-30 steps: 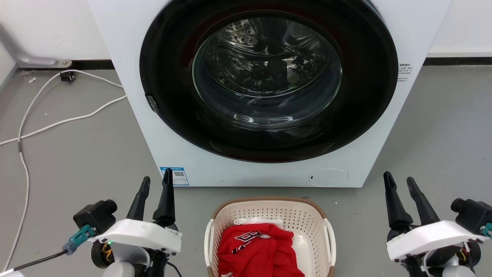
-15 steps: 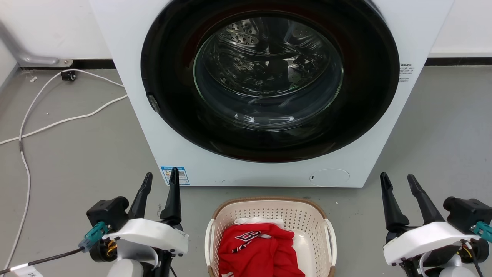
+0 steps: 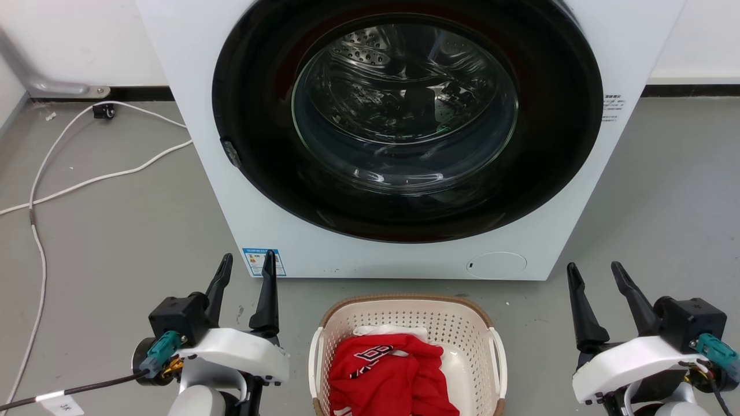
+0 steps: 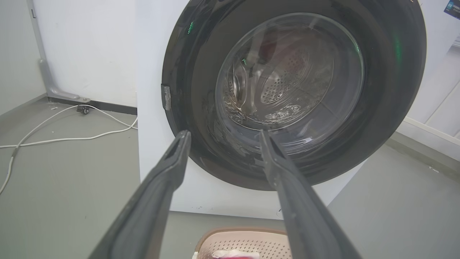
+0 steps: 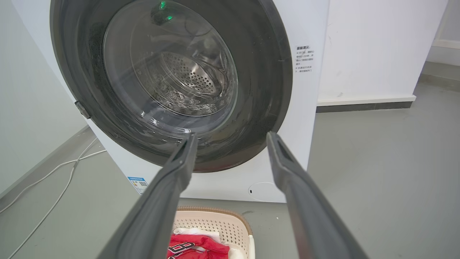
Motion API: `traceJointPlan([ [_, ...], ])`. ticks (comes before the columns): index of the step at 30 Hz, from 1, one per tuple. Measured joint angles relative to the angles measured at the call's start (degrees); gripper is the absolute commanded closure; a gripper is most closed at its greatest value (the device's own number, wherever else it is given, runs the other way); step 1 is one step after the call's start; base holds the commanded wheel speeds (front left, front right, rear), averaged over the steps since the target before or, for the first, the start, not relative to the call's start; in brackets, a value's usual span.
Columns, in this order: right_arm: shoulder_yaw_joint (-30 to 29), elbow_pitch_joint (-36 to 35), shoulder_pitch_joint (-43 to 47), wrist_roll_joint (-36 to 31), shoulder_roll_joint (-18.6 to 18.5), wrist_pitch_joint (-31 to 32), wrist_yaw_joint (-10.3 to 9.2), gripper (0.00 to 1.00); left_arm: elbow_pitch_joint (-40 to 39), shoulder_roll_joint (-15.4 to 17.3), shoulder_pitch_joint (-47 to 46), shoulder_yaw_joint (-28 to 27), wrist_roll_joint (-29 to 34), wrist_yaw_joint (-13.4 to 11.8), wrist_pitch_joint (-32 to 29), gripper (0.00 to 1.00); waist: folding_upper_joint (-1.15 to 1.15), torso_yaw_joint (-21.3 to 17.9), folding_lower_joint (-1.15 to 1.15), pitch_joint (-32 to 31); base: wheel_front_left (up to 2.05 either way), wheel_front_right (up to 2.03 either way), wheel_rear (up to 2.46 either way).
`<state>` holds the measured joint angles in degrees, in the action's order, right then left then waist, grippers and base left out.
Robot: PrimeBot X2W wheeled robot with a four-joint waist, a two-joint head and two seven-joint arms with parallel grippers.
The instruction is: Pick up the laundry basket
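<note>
The basket's body is far wider than the left gripper's fingers open, so the left gripper should next grab the basket by its slim white side handle.
The laundry basket is cream with perforated walls, a brown rim and white side handles. It stands on the floor at the bottom centre of the head view, in front of the washing machine. A red garment and some white cloth lie inside it. My left gripper is open to the basket's left, fingers pointing at the machine. On the basket's right, my right gripper is open too. Neither touches the basket. The basket's far rim shows low in the left wrist view between the left gripper's fingers, and the basket also sits low in the right wrist view under the right gripper.
A white front-loading washing machine with a shut round glass door stands just behind the basket. White cables run over the grey floor at the left. A wall with a dark baseboard lies behind.
Both grippers have shifted slightly inward toward the basket, the left one to the right and the right one to the left. The basket has not moved.
</note>
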<state>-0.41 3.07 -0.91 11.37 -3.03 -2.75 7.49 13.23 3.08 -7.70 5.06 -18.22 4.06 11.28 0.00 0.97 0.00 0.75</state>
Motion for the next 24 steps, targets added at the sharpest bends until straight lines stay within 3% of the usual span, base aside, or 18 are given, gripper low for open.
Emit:
traceJointPlan([
  [24, 0.51, -1.26, 0.42, -10.44, 0.03, -0.77, 0.01, 0.0, 0.91, 0.01, -0.69, 0.82, 10.21, -0.79, 2.61, 0.0, 0.0, 0.08, 0.0, 0.26, 0.0, 0.0, 0.0],
])
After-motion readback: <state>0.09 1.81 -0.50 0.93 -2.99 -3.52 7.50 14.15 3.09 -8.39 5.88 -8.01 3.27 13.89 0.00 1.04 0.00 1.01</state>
